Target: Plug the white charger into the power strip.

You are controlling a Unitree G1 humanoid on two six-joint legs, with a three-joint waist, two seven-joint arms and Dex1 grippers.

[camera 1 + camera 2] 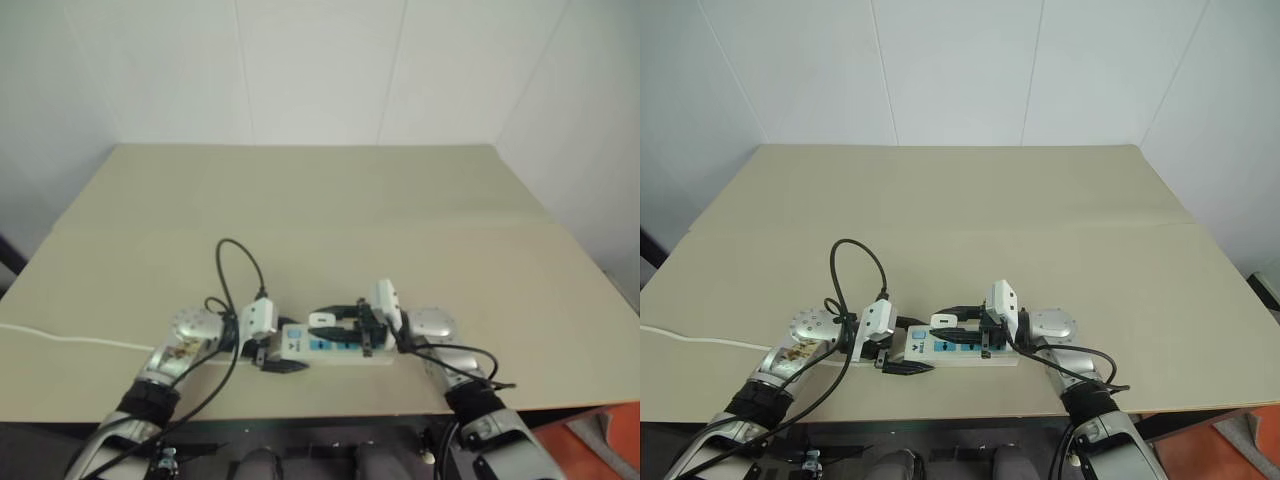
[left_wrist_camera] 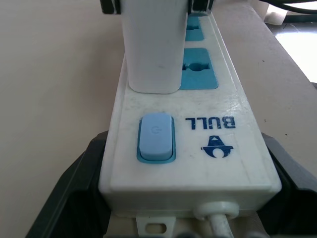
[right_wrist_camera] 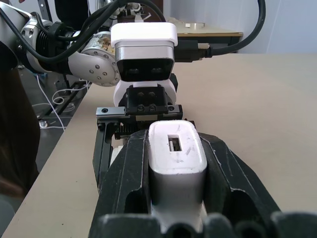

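The white charger (image 1: 322, 320) is upright over the outlet beside the switch, so my right gripper should release it.
The power strip (image 1: 345, 352) lies flat near the table's front edge, its blue switch (image 2: 156, 138) toward my left arm. My left gripper (image 1: 280, 353) is shut on that switch end, with black fingers (image 2: 74, 188) against both long sides. The white charger (image 1: 322, 320) stands upright on the strip over the outlet beside the switch. Its base (image 2: 151, 44) meets the strip's face and its prongs are hidden. My right gripper (image 3: 176, 163) reaches in level from the right and is shut on the charger, fingers (image 3: 126, 183) clamping its two sides.
The strip's thin white cord (image 1: 60, 338) runs off to the table's left edge. Black cable loops (image 1: 240, 265) rise from my left wrist. The tan table (image 1: 320, 220) stretches wide behind the strip, up to white walls.
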